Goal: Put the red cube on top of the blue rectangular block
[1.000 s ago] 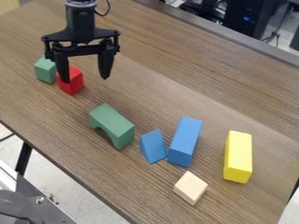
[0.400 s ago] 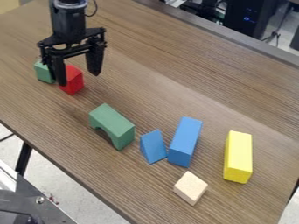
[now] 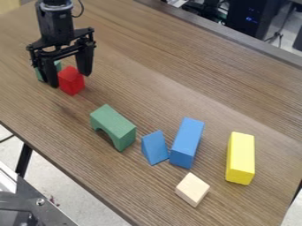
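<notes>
The red cube [image 3: 71,81] should next be gripped by its opposite sides with my gripper, so that the cube can be stacked on the blue rectangular block.
My gripper [image 3: 70,80] hangs at the upper left, open, with one finger on each side of the red cube [image 3: 71,81]. The left finger is close by the cube's left side; the right one is at its upper right. Whether either touches it I cannot tell. The cube rests on the table beside a small green block, which the left finger partly covers. The blue rectangular block [image 3: 187,142] lies right of the middle, with nothing on top of it.
A green arch [image 3: 113,127] lies between the cube and a blue triangular block [image 3: 154,148], which is close beside the blue rectangular block. A natural wood block [image 3: 192,190] is near the front, and a yellow block [image 3: 240,158] lies to the right on the table [image 3: 177,79].
The gripper has moved left and turned somewhat, so that its fingers now stand on either side of the red cube. The blocks have stayed in place.
</notes>
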{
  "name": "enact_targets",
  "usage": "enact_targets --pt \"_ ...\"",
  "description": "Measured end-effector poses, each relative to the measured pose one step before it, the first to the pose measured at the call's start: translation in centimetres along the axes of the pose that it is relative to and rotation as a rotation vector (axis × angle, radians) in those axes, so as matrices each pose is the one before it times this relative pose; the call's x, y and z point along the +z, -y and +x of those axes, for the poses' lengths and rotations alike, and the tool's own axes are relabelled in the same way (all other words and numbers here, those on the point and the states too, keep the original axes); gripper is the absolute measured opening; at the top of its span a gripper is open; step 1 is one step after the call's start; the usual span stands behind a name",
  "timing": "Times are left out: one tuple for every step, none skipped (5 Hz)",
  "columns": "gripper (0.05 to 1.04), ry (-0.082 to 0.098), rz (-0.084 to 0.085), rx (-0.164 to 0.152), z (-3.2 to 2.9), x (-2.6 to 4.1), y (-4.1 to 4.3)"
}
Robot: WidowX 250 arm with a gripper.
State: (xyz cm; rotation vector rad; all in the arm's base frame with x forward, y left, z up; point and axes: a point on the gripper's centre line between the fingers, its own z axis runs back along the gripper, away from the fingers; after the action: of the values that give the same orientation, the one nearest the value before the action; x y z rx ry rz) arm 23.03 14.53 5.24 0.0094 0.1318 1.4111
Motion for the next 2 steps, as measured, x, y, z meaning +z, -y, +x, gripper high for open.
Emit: enact_targets --pt "0.998 -0.0162 -0.0279 0.0322 0.907 0.022 0.435" --pt "0.999 -0.0134 -0.0023 0.0187 0.635 -0.763 0.531"
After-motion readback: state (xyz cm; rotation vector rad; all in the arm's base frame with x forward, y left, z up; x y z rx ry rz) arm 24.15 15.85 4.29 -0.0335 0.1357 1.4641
